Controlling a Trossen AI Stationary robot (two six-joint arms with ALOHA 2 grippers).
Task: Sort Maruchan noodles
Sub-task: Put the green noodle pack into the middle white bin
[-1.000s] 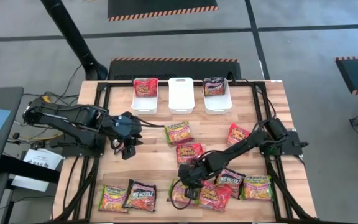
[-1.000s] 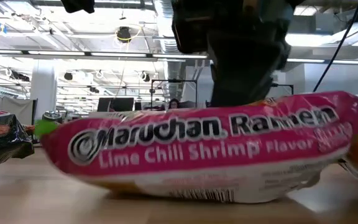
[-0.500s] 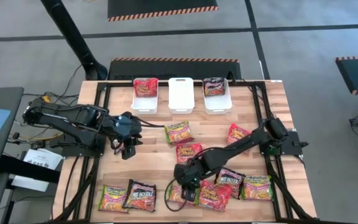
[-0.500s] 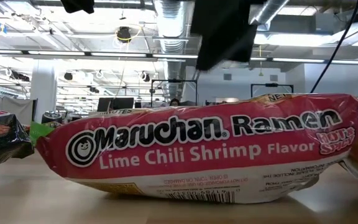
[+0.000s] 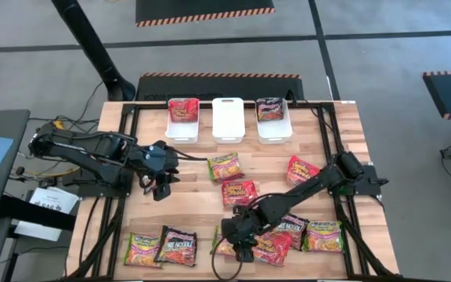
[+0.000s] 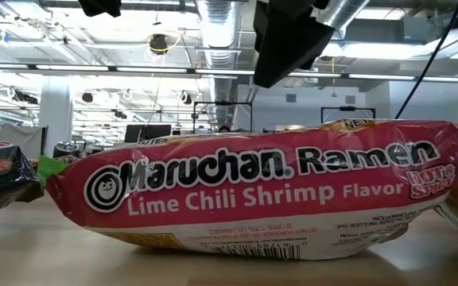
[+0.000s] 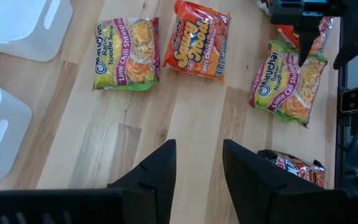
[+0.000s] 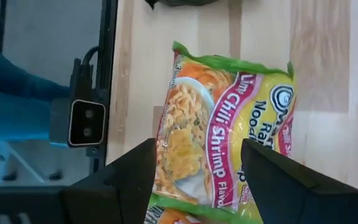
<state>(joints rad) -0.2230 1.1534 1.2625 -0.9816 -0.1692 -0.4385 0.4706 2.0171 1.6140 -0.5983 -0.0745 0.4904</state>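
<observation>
The Lime Chili Shrimp packet is next for my right gripper, which will grab it by its middle (image 8: pixel 213 140) to sort the noodles.
A pink-and-green Lime Chili Shrimp Maruchan noodles packet (image 8: pixel 222 137) lies flat on the wooden table near its front edge, filling the low view (image 6: pixel 269 191). My right gripper (image 8: pixel 197 144) hangs open just above it, a finger to either side and clear of it (image 6: pixel 289 40). Other noodles packets lie loose: two at mid-table (image 5: pixel 225 166) (image 5: pixel 239 192), one at the right (image 5: pixel 300 168), several along the front (image 5: pixel 143 249) (image 5: pixel 323 235). My left gripper (image 7: pixel 199 146) waits open at the table's left (image 5: pixel 160 190), with nothing between its fingers.
Three white bins stand in a row at the far edge; the left one (image 5: pixel 182 129) holds a red packet, the right one (image 5: pixel 273 129) a dark one, and the middle bin (image 5: pixel 228 117) stands between them. A black frame (image 5: pixel 131 157) borders the table.
My right gripper has opened and let go of the Lime Chili Shrimp packet, then risen off it and shifted a little toward the table's near edge. The packet, tilted under the fingers a second ago, now rests flat on the table.
</observation>
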